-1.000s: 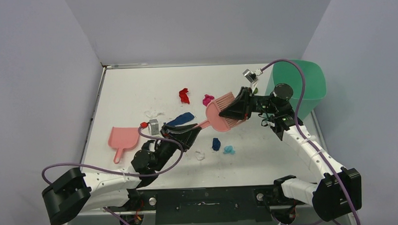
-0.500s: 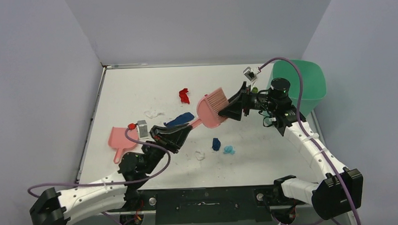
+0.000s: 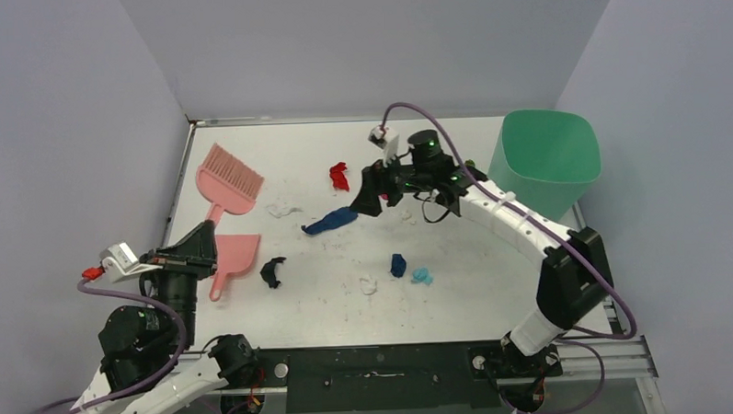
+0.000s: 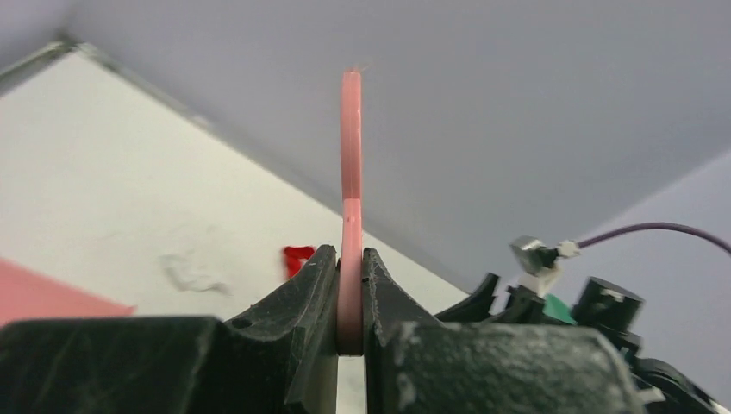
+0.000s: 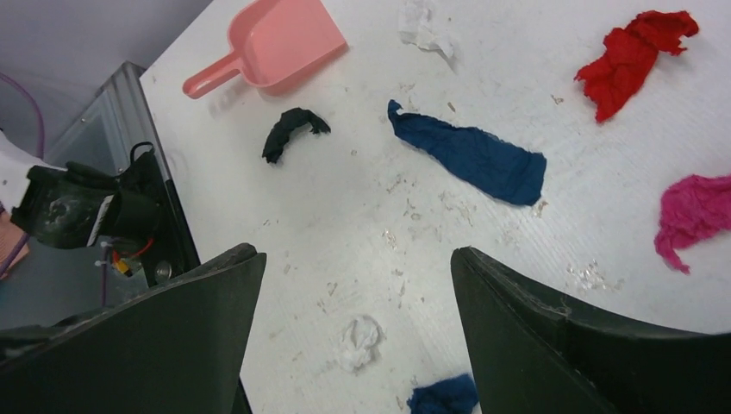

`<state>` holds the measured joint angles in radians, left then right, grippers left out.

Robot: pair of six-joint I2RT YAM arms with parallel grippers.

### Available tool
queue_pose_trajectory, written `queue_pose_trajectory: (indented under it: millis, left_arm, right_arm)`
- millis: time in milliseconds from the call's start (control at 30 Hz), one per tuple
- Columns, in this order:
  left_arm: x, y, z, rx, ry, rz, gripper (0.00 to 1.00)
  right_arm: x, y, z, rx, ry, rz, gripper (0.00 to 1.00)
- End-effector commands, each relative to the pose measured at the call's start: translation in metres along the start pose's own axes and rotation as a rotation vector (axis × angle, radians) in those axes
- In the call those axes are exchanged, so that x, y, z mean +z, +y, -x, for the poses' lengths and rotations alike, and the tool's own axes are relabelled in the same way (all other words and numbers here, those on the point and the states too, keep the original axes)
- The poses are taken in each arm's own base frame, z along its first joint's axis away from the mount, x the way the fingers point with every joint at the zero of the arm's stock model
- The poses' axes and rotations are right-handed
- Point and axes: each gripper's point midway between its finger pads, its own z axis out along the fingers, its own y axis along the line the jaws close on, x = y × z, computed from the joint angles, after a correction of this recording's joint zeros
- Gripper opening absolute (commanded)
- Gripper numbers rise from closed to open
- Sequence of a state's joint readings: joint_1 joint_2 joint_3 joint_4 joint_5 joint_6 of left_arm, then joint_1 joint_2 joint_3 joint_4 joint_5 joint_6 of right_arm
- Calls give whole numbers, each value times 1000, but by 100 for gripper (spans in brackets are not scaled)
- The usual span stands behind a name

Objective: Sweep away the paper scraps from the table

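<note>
I should next grab the pink dustpan's side [image 3: 253, 255] [image 5: 307, 72] near the black scrap with my right gripper, so the dustpan's handle stays free for sweeping scraps.
My left gripper [image 3: 202, 238] [image 4: 351, 256] is shut on the handle of the pink brush [image 3: 228, 179] [image 4: 350, 172], which stands over the table's [image 3: 504, 285] left side. Beside it lies the pink dustpan [image 3: 237, 257] [image 5: 278, 41]. Paper scraps lie scattered: red [image 3: 340, 176] [image 5: 634, 56], long dark blue [image 3: 331, 220] [image 5: 474, 155], black [image 3: 273, 270] [image 5: 291, 129], white [image 3: 368, 285] [image 5: 358, 336], small dark blue [image 3: 398, 265], cyan [image 3: 422, 276], magenta [image 5: 694, 211]. My right gripper [image 3: 372, 194] [image 5: 353, 254] hangs open and empty above the middle scraps.
A green bin [image 3: 545, 159] stands in the table's back right corner. Another white scrap [image 3: 283, 210] [image 5: 422, 24] lies beyond the dustpan. Grey walls close in the back and both sides. A metal rail runs along the left edge.
The right gripper let go of the brush and swung left over the scraps. The left gripper closed on the handle and carried the brush to the left side.
</note>
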<state>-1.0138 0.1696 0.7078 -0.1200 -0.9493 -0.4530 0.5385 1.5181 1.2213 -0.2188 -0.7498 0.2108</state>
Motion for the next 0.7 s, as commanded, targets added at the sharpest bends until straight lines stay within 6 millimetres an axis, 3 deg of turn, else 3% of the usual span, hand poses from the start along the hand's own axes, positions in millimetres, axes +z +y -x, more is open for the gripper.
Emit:
queue_pose_trajectory:
  millis: [0, 200, 367, 467, 500, 667]
  left_arm:
    - [-25, 87, 25, 151, -68, 375, 0]
    - [-45, 117, 60, 142, -171, 503, 0]
    - [-52, 124, 69, 134, -193, 517, 0]
    - [-52, 123, 69, 139, -187, 509, 0]
    - [-53, 123, 70, 137, -187, 508, 0]
    - [-52, 119, 71, 124, -180, 488, 0]
  right_arm:
    - [50, 15, 13, -132, 43, -59, 80]
    - [139, 62, -30, -155, 191, -21, 78]
    - [203, 104, -53, -98, 215, -17, 80]
    - [236, 111, -53, -40, 172, -117, 81]
    - [246, 113, -43, -6, 127, -172, 79]
    - [278, 105, -29, 55, -5, -367, 72]
